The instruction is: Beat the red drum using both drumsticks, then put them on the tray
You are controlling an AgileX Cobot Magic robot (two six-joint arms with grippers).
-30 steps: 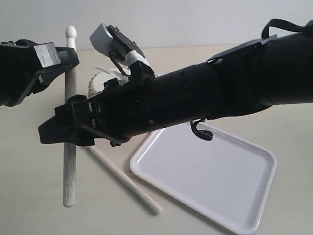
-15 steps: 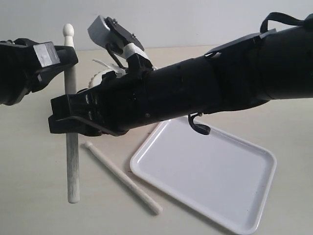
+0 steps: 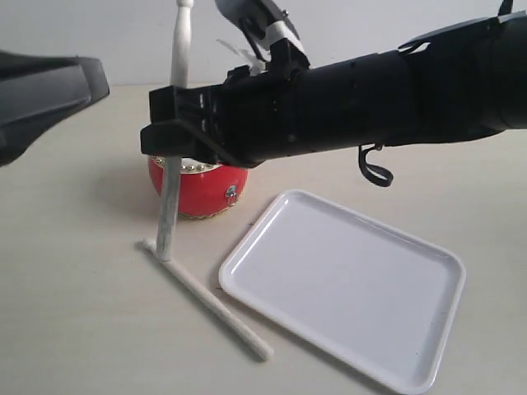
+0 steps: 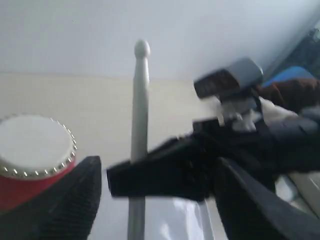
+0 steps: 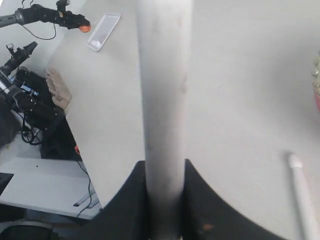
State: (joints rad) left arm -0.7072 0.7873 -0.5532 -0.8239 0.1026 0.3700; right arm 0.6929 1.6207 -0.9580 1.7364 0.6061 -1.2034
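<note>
My left gripper grips the drumstick by its handle end (image 3: 168, 212) next. This leaves the upright drumstick's rounded tip (image 3: 185, 3) free to beat the red drum.
The red drum (image 3: 202, 188) stands on the table left of the tray (image 3: 346, 288); its cream head (image 4: 31, 145) shows in the left wrist view. My right gripper (image 3: 169, 140) reaches across the middle and is shut on one drumstick (image 3: 168, 210), holding it upright in front of the drum, lower end just above the table. The right wrist view has that stick (image 5: 164, 90) clamped between the fingers (image 5: 127, 200). The other drumstick (image 3: 206, 298) lies flat on the table by the tray's left corner. My left gripper (image 3: 53, 90) hangs at the far left, open and empty (image 4: 157, 167).
A small white tray (image 5: 103, 31) lies near the table's far edge, with other black robot arms and cables beyond it. The right arm's thick black body (image 3: 395, 99) spans the space above the tray and drum.
The left gripper has let go of the upright stick and drawn back left. The right gripper has carried the stick right and upward, uncovering the drum.
</note>
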